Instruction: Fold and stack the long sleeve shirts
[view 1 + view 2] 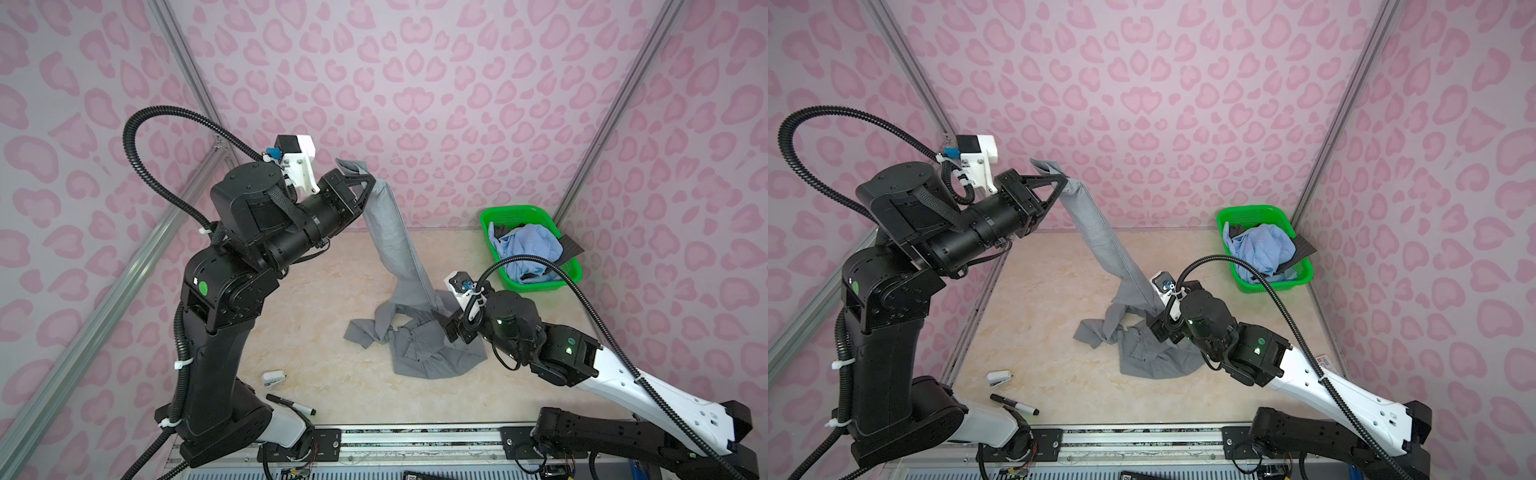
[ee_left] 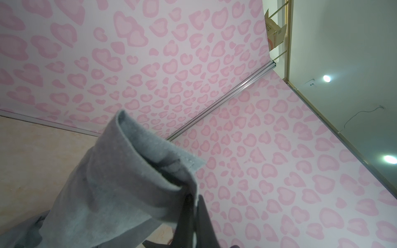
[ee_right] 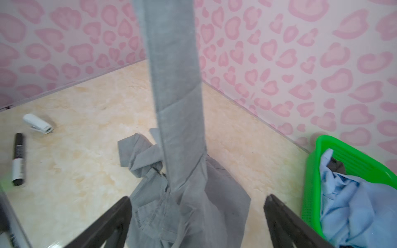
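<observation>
The sleeve is raised above the heap in my left gripper, which should move about 5 cm down and about 3 cm outward before it lets go. My right gripper stands open, so the sleeve would drop if my left gripper opened now.
A mid-grey long sleeve shirt (image 1: 424, 353) lies crumpled at the table's middle, with one sleeve (image 1: 395, 241) pulled up taut toward the back left. My left gripper (image 1: 372, 183) is raised high and shut on that sleeve just below its cuff (image 2: 139, 154); in the left wrist view its fingers (image 2: 189, 214) pinch the cloth. My right gripper (image 3: 197, 197) is open and low over the shirt's body, where the sleeve meets it, jaws wide on either side of the cloth. In a top view it sits at the heap's right edge (image 1: 1160, 328).
A green basket (image 1: 511, 212) at the back right holds a light blue shirt (image 1: 525, 245) and a dark charcoal one (image 1: 571, 247). A white stapler (image 1: 273, 378) and a black marker (image 1: 291, 405) lie near the front left. Pink patterned walls enclose the table.
</observation>
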`<act>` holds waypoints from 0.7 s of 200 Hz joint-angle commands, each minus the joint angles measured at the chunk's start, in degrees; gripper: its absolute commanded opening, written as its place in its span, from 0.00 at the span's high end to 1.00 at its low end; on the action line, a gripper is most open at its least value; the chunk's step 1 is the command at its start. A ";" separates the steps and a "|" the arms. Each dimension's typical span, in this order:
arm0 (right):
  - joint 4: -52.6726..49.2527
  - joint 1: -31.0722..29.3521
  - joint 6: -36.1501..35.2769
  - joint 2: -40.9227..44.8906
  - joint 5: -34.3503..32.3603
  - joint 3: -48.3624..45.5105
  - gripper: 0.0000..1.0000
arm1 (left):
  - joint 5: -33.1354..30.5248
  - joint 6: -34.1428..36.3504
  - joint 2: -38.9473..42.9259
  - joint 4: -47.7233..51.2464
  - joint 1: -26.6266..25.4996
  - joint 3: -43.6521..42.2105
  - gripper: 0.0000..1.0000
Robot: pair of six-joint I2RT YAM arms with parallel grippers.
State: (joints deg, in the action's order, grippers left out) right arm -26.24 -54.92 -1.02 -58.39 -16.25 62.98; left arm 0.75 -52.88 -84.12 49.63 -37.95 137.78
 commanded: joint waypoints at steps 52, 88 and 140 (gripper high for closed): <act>9.48 7.92 1.99 -3.88 22.80 -3.16 0.09 | 1.22 -0.60 -1.54 -0.81 0.03 0.70 1.00; 15.73 7.95 2.71 -5.07 20.90 -5.95 0.07 | 1.18 0.23 -2.87 -0.31 0.05 -0.02 1.00; 14.92 8.19 1.55 -15.64 22.05 1.29 0.62 | 3.09 1.73 -3.94 -1.17 0.03 -1.55 1.00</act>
State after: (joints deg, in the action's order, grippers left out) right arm -13.10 -46.74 0.93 -71.81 3.95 62.43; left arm 2.81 -53.54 -87.90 49.80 -37.93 136.64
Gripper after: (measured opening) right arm 0.554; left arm 0.056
